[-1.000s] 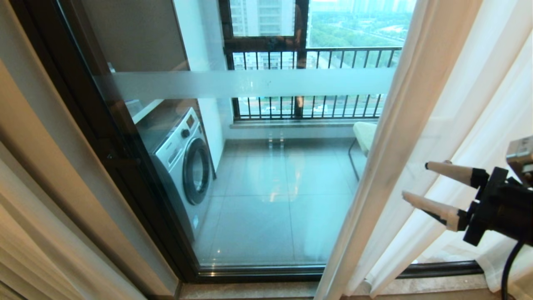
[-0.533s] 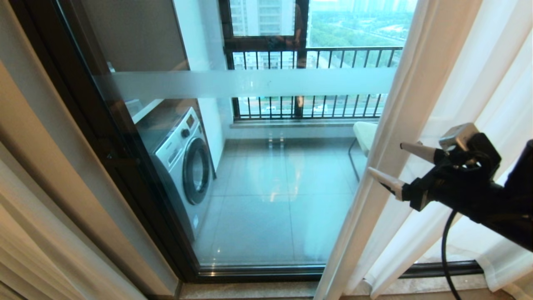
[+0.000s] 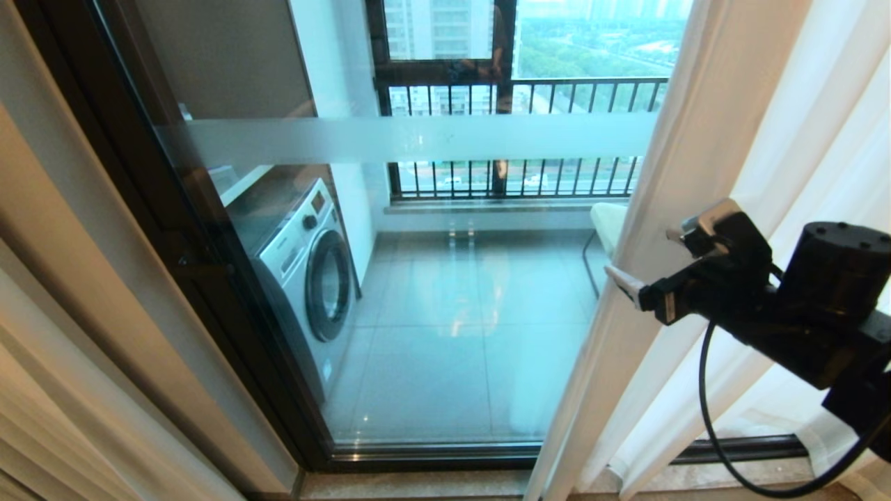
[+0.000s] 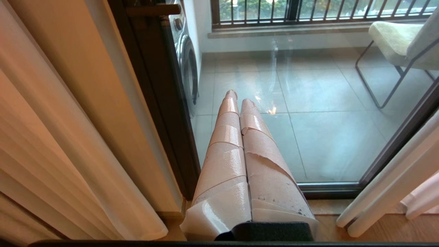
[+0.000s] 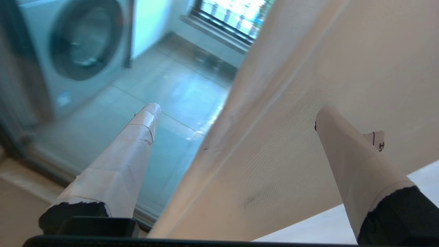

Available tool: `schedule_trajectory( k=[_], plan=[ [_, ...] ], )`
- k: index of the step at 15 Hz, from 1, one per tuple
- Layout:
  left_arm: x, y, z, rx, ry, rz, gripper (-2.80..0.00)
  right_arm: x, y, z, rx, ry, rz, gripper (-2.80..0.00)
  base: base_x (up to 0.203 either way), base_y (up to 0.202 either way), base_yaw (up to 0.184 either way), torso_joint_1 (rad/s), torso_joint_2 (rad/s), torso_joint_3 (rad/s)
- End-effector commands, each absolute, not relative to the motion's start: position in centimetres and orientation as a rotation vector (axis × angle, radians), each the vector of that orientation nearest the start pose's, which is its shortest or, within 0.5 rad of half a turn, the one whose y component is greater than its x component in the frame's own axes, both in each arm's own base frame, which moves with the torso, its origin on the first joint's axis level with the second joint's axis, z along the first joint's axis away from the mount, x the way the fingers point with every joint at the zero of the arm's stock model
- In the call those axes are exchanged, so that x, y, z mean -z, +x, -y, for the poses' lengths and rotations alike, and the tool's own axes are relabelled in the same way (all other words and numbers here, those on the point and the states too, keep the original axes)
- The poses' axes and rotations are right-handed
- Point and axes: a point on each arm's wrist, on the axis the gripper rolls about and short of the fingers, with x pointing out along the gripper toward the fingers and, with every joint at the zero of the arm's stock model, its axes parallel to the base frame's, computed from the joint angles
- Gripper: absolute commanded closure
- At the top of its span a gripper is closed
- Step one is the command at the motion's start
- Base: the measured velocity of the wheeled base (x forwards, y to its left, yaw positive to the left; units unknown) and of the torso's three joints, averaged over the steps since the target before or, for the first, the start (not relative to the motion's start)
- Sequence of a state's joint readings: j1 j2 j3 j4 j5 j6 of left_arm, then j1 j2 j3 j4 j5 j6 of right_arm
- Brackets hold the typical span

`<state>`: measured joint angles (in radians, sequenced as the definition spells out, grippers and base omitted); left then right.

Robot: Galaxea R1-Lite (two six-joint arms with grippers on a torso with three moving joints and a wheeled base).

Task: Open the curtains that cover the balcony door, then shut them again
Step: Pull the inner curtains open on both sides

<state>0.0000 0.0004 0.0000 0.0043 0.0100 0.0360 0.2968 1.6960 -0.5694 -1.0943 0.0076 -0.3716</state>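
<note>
Next, my right gripper grabs the sheer white curtain by its leading edge (image 3: 635, 225) to uncover more of the balcony door (image 3: 431, 327).
The sheer white curtains (image 3: 703, 139) hang bunched at the right, leaving most of the balcony door (image 3: 431, 327) uncovered, with its frosted band (image 3: 418, 139) and dark frame (image 3: 174, 229) showing. My right gripper (image 3: 644, 256) is open at the curtain's leading edge. In the right wrist view the fabric (image 5: 291, 154) runs between the spread fingers of the right gripper (image 5: 238, 110), and one fingertip (image 5: 151, 109) stands in front of the glass. My left gripper (image 4: 240, 98) is shut on nothing, low beside the left door frame.
Behind the glass stand a washing machine (image 3: 306, 278) at the left and a padded chair (image 3: 609, 226) by the curtain edge. The black balcony railing (image 3: 522, 90) is at the back. Thick beige drapes (image 3: 56, 362) hang at the left. A stone sill (image 3: 418, 483) runs below the door.
My right arm has swung left and upward from the right border to the curtain's leading edge. Its fingers now straddle the fabric. The curtain and left arm have not moved.
</note>
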Motion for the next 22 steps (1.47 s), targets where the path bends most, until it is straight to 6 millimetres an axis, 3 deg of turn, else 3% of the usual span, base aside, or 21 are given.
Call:
schedule_trajectory(
  k=[1,6,10,22],
  plan=[
    [-7.5,-2.3,0.0,-0.011,0.036,-0.005,0.0,-16.6,27.8,-8.5,-0.279,-0.385,0.019,-2.8,0.0,0.0,0.0,0.0,0.0,0.0],
    [-7.5,-2.3,0.0,-0.011,0.035,-0.005,0.0,-16.7,29.4,-8.7,-0.175,-0.403,0.018,-2.8,0.0,0.0,0.0,0.0,0.0,0.0],
    [-7.5,-2.3,0.0,-0.011,0.035,-0.005,0.0,-16.8,29.7,-8.7,-0.148,-0.404,0.018,-2.8,0.0,0.0,0.0,0.0,0.0,0.0],
    [-7.5,-2.3,0.0,-0.011,0.037,-0.005,0.0,-17.1,30.8,-6.7,-0.036,-0.406,0.011,-2.8,0.0,0.0,0.0,0.0,0.0,0.0]
  ],
)
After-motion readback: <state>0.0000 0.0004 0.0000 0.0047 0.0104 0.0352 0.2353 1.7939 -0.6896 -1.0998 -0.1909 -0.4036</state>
